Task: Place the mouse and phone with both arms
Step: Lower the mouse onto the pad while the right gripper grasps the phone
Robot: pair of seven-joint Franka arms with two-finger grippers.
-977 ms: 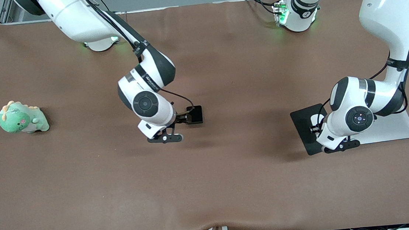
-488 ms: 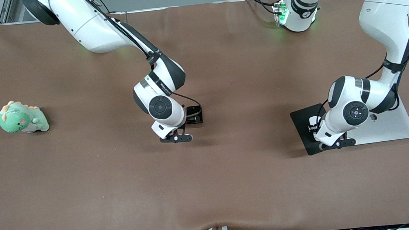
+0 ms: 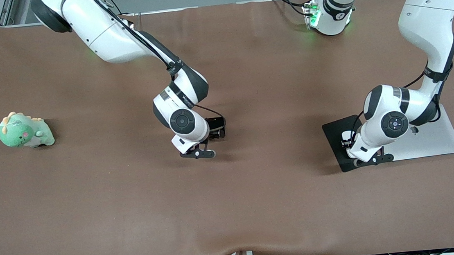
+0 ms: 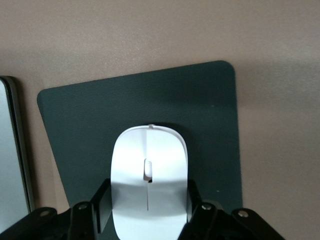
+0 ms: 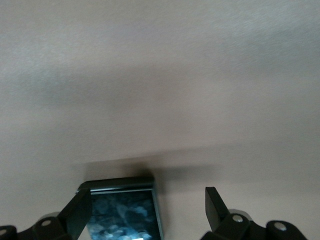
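Note:
I should let go of the white mouse with my left gripper, because the mouse sits low over the dark pad [image 3: 334,136] [image 4: 80,130], inside the pad's edges.
The white mouse [image 4: 149,170] sits between the fingers of my left gripper [image 4: 147,200], which is shut on its sides. It is low over the dark grey pad [image 4: 200,110]; I cannot tell if it touches. In the front view the left gripper [image 3: 350,142] hides most of the mouse [image 3: 347,136]. The black phone [image 5: 122,212] lies flat on the table between the fingers of my open right gripper [image 5: 147,200], close against one finger and apart from the other. In the front view the right gripper [image 3: 216,131] covers part of the phone [image 3: 221,132] near the table's middle.
A silver laptop [image 3: 433,140] lies beside the dark pad [image 3: 334,134] at the left arm's end; its edge shows in the left wrist view [image 4: 10,165]. A green dinosaur toy [image 3: 25,130] sits at the right arm's end.
My right gripper has moved over to the phone and now straddles it. My left gripper has shifted slightly over the pad with the mouse in it.

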